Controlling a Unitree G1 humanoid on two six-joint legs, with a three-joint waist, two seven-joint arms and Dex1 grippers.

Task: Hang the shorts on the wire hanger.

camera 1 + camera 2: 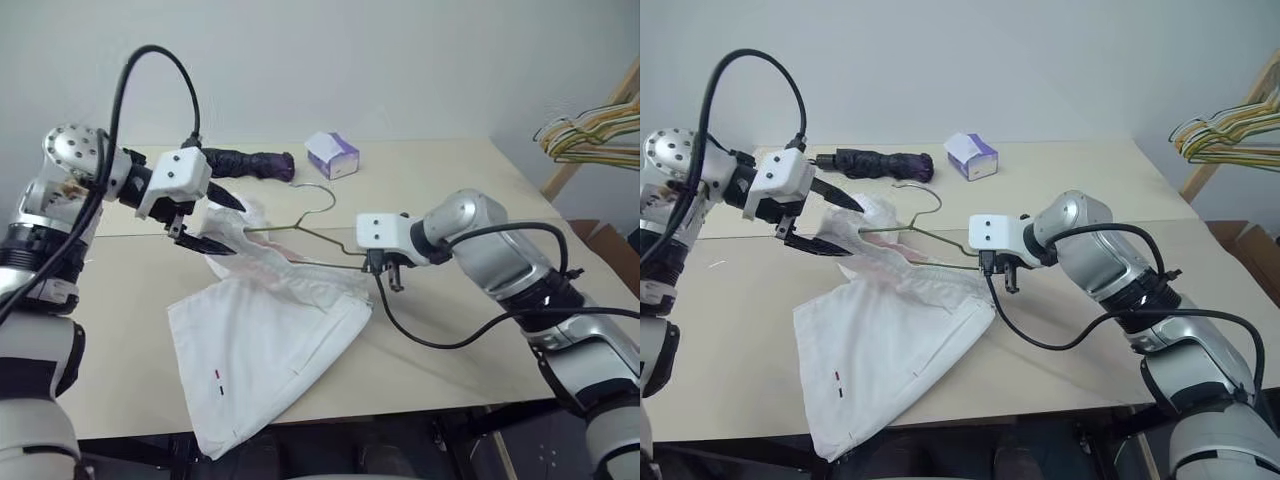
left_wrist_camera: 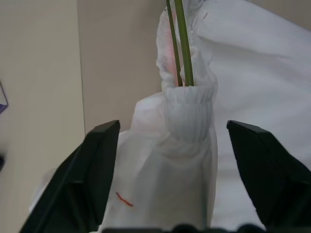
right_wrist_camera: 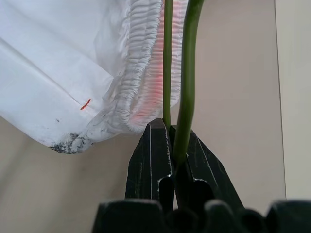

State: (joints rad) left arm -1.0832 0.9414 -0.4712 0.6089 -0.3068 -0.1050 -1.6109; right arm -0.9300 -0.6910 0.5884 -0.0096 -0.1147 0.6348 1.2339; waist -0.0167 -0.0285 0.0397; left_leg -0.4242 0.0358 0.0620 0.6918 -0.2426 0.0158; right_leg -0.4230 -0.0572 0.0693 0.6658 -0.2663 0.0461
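The shorts [image 1: 270,340] have their legs lying flat, so next my left gripper should grab them by the bunched end of the waistband [image 1: 233,229], which stands up around the wire.
The white shorts [image 1: 270,340] lie spread on the table [image 1: 480,200], with their gathered waistband lifted and bunched around one end of the wire hanger [image 1: 300,232]. The hanger's hook rises toward the back. My right gripper [image 1: 390,280] is shut on the wire hanger [image 3: 184,73] at its other end, just beside the waistband. My left gripper [image 1: 238,230] is open. In the left wrist view its fingers [image 2: 97,160] stand on either side of the bunched waistband of the shorts [image 2: 187,116], where the wire [image 2: 183,43] comes out of the fabric.
A white-and-purple tissue box [image 1: 332,154] and a folded black umbrella [image 1: 245,162] lie at the back of the table. A bunch of coloured hangers [image 1: 590,135] hangs on a wooden rack at the right. The table's front edge runs under the shorts' hem.
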